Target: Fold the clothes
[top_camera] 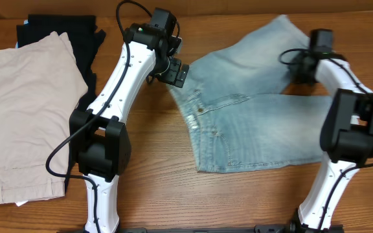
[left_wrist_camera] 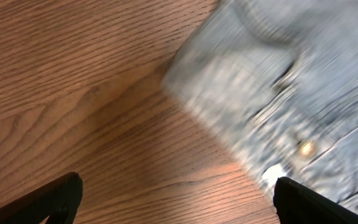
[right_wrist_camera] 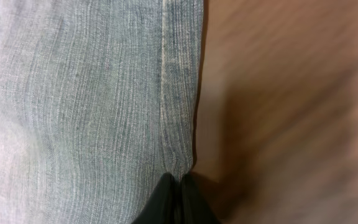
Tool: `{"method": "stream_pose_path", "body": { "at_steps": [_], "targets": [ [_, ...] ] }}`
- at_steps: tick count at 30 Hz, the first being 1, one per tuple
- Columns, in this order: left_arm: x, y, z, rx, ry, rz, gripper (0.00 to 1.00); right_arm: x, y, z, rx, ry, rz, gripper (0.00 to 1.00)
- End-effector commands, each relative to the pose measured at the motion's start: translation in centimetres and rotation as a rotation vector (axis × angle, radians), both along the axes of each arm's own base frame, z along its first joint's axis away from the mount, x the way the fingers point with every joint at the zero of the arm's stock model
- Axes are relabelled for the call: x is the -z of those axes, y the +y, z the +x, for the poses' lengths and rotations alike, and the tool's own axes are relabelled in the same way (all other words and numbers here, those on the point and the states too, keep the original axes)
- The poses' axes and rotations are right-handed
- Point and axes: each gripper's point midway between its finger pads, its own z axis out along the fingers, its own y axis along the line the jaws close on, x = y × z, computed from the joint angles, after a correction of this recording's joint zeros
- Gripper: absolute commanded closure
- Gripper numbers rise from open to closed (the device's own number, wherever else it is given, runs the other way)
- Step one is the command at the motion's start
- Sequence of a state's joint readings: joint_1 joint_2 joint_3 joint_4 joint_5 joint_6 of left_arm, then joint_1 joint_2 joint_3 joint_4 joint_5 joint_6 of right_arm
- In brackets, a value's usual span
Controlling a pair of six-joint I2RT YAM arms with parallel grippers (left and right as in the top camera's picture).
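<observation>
The upper leg's end is still well short of the other leg's end, so the robot should move it about 7 cm to the right and about 5 cm back toward its base before the right gripper lets go, or the leg would end short of its place.
The light-blue denim shorts (top_camera: 248, 116) lie spread on the wooden table, waistband toward the left, legs toward the right. My left gripper (top_camera: 175, 72) is open and empty at the waistband's upper corner; the left wrist view shows the waistband and its metal button (left_wrist_camera: 304, 148) beside bare wood, fingers (left_wrist_camera: 179, 202) wide apart. My right gripper (top_camera: 301, 71) is shut on the inner edge of the shorts' upper leg (right_wrist_camera: 179, 93), near the hem; the right wrist view shows its fingers (right_wrist_camera: 178, 186) pinched together on the denim edge.
A pair of beige shorts (top_camera: 28, 110) lies on a black garment (top_camera: 76, 32) at the table's left. Bare wood (top_camera: 154, 168) lies between the piles and along the front edge.
</observation>
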State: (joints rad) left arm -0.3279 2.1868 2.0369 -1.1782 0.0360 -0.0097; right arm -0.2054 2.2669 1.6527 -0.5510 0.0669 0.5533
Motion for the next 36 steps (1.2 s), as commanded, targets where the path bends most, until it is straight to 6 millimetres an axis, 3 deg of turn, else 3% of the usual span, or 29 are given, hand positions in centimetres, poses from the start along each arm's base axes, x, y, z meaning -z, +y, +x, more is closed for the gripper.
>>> {"method": "stream_pose_path", "body": {
  "at_steps": [1, 5, 8, 12, 15, 18, 20, 22, 23, 25, 29, 36],
  "targets": [
    [0.3, -0.8, -0.4, -0.006, 0.019, -0.033, 0.0, 1.4, -3.6, -2.1, 0.14, 0.057, 0.012, 0.96],
    [1.7, -0.8, -0.9, -0.013, 0.046, -0.036, 0.0, 2.0, -5.9, -4.6, 0.239, 0.114, 0.076, 0.93],
    [3.5, -0.6, -1.5, -0.027, 0.069, -0.031, 0.0, 2.4, -6.2, -5.8, 0.266, 0.14, 0.145, 0.9],
    [5.5, -0.5, -1.8, -0.042, 0.078, -0.032, 0.0, 2.1, -5.9, -6.4, 0.263, 0.143, 0.217, 0.88],
    [5.6, -0.8, -1.4, -0.05, 0.065, -0.047, 0.0, 0.4, -5.8, -6.0, 0.225, 0.114, 0.221, 0.78],
    [5.3, -1.7, -0.8, -0.039, 0.042, -0.097, 0.0, -3.0, -5.9, -5.7, 0.19, 0.061, 0.19, 0.62],
    [5.1, -2.2, -0.3, -0.032, 0.026, -0.124, 0.0, -5.5, -5.9, -5.6, 0.169, 0.023, 0.173, 0.32],
    [5.0, -2.8, 0.2, -0.024, 0.004, -0.152, 0.0, -8.3, -5.7, -5.9, 0.163, -0.016, 0.161, 0.08],
    [4.8, -3.0, 0.4, -0.021, -0.006, -0.163, 0.0, -9.4, -5.7, -6.1, 0.162, -0.029, 0.157, 0.03],
    [4.6, -3.3, 1.1, -0.017, -0.034, -0.177, 0.0, -12.0, -5.2, -6.5, 0.131, -0.063, 0.147, 0.0],
    [4.1, -4.5, 2.1, 0.001, -0.082, -0.229, 0.0, -14.9, -3.8, -7.0, 0.055, -0.1, 0.139, 0.0],
    [3.8, -7.5, 3.2, 0.071, -0.158, -0.317, 0.0, -15.1, -1.2, -7.3, 0.007, -0.073, 0.173, 0.0]
  ]
}}
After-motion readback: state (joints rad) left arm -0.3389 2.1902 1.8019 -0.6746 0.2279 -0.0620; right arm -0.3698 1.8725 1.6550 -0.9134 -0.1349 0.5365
